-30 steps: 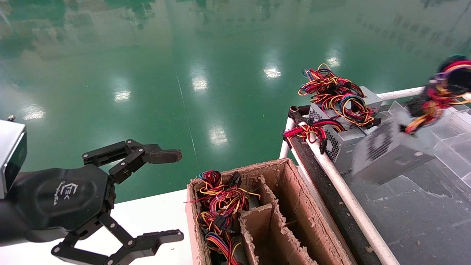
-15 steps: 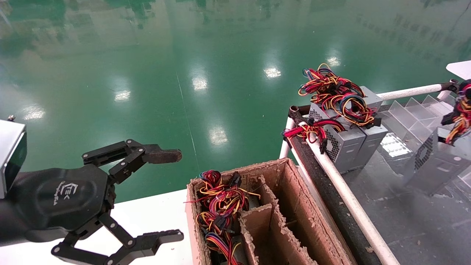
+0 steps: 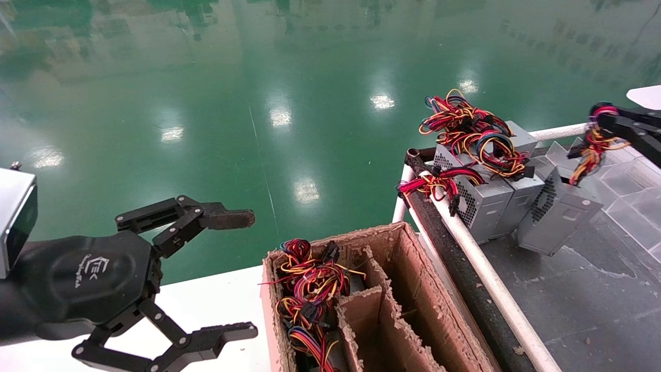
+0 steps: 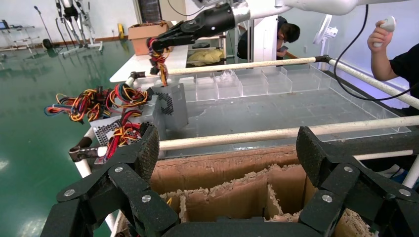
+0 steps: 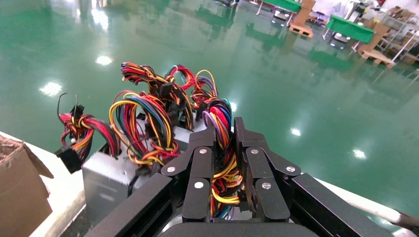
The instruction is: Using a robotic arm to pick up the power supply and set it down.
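The robot's right gripper needs to move the power supply about 7 cm across, toward the other power supplies, before it opens to let go, as the power supply [image 3: 536, 251] is still tilted away from them.
The power supply [image 3: 557, 214] is a grey box with a perforated vent face. It hangs tilted just over the dark table top [image 3: 594, 305], close beside two other supplies. My right gripper [image 3: 601, 116] is above it, shut on its bundle of wires [image 3: 586, 150]. In the right wrist view the fingers [image 5: 197, 163] clamp the red, yellow and purple wires [image 5: 222, 163], and the box itself is hidden below. My left gripper [image 3: 249, 275] stays open and holds nothing at the lower left, over the white table. The left wrist view shows the tilted power supply [image 4: 173, 103] beyond that open gripper [image 4: 227, 148].
Two more power supplies [image 3: 485, 201] with tangled wires stand at the dark table's far-left corner. A white rail [image 3: 485, 274] edges that table. A worn cardboard box [image 3: 413, 289] with dividers holds wired units [image 3: 310, 294]. Clear plastic dividers [image 3: 630, 175] line the back. A person [image 4: 390, 54] stands beyond.
My right gripper swung the hanging power supply out to the right, then back left. It is now tilted next to the two standing supplies. The left arm has not moved.
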Tool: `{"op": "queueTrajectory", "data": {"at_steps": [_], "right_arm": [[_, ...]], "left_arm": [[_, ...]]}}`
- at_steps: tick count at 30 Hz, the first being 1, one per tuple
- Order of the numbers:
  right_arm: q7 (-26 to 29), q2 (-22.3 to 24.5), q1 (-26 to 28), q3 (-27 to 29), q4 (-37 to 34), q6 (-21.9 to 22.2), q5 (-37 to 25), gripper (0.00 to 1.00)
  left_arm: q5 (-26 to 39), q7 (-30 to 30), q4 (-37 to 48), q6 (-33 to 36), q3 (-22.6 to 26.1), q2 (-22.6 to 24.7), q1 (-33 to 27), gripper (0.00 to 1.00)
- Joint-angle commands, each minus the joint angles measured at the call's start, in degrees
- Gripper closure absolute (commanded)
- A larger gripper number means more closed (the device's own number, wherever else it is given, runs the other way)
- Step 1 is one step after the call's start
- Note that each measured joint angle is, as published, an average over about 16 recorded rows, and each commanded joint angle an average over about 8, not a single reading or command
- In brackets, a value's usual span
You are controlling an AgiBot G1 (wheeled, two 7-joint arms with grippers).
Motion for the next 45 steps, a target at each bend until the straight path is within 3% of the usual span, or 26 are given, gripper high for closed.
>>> {"op": "queueTrajectory", "data": {"at_steps": [1, 14, 15, 21, 23, 45], "right_arm": [[-0.33, -1.48, 1.29, -0.52, -1.37, 0.59, -0.85, 1.0], [-1.68, -8.52, 5.62, -1.56, -8.08, 4.95, -2.51, 0.98], [-1.65, -9.01, 5.78, -1.56, -8.48, 5.53, -2.52, 0.91], [-2.07, -10.98, 6.12, -1.63, -9.95, 7.35, -2.64, 0.16], [-2.29, -11.21, 6.14, -1.67, -10.2, 7.29, -2.69, 0.0], [-2.86, -9.06, 6.93, -0.08, -11.94, 1.46, -0.32, 0.0]], "left_arm": [[0.0, 0.0, 0.0, 0.0, 0.0, 0.0, 0.0, 0.0], [-0.02, 0.01, 0.0, -0.01, 0.03, -0.01, -0.01, 0.0], [-0.02, 0.02, 0.0, -0.01, 0.03, -0.01, -0.01, 0.0], [-0.03, 0.02, 0.0, -0.02, 0.04, -0.02, -0.01, 0.0], [-0.03, 0.02, 0.0, -0.02, 0.05, -0.02, -0.01, 0.0], [-0.06, 0.05, 0.01, -0.04, 0.09, -0.04, -0.01, 0.0]]}}
